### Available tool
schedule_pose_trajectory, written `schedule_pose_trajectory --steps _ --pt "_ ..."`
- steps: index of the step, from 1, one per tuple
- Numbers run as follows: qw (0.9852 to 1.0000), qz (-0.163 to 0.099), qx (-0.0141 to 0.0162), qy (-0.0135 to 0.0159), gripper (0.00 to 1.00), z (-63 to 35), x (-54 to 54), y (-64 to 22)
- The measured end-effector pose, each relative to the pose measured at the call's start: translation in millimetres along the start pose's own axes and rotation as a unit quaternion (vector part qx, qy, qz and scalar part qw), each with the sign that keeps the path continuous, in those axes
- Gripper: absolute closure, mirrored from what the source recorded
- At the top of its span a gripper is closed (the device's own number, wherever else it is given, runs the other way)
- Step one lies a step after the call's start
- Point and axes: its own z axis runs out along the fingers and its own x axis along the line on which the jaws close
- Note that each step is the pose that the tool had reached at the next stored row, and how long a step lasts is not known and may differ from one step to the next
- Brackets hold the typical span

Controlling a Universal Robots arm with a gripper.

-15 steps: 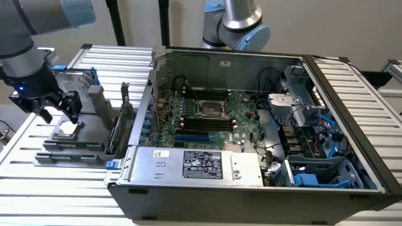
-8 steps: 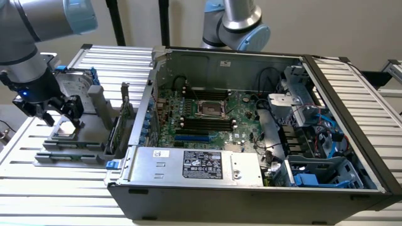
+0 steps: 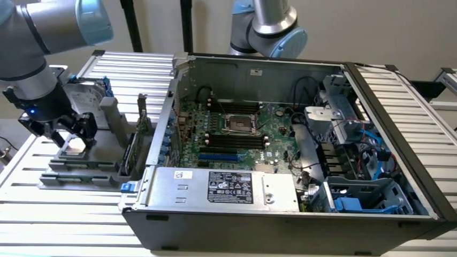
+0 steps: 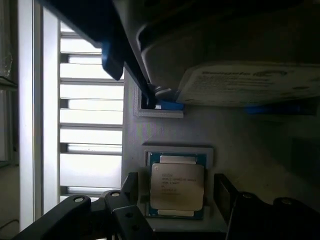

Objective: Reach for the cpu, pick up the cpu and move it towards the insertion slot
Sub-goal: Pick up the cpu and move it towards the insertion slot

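Observation:
In the wrist view my fingers stand on either side of the CPU, down at its grey holder [image 4: 177,149], so it is now time to close on the CPU.
The cpu [image 3: 74,145], a small square chip with a silver top, lies flat in a grey holder [image 3: 80,172] on the exterior view's left, outside the computer case. My gripper [image 3: 72,140] hangs right over it, open, with one finger on each side. In the wrist view the cpu [image 4: 177,186] sits between the two dark fingers [image 4: 131,189] of my gripper [image 4: 176,194], with a narrow gap on both sides. The insertion slot [image 3: 241,123], a shiny metal frame around a dark centre, lies on the motherboard inside the open case, well off toward the exterior view's right.
A silver hard drive [image 3: 85,92] with blue rails stands in the holder just behind the cpu. The case wall [image 3: 158,128] rises between holder and motherboard. A power supply [image 3: 222,187] fills the case front. A second arm [image 3: 270,29] stands behind the case.

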Motion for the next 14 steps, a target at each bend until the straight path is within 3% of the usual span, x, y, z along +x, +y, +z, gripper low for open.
schedule_pose_trajectory --steps 14 --pt "1.0000 0.000 0.0000 0.0000 0.29 2.8 -1.7 -0.1"
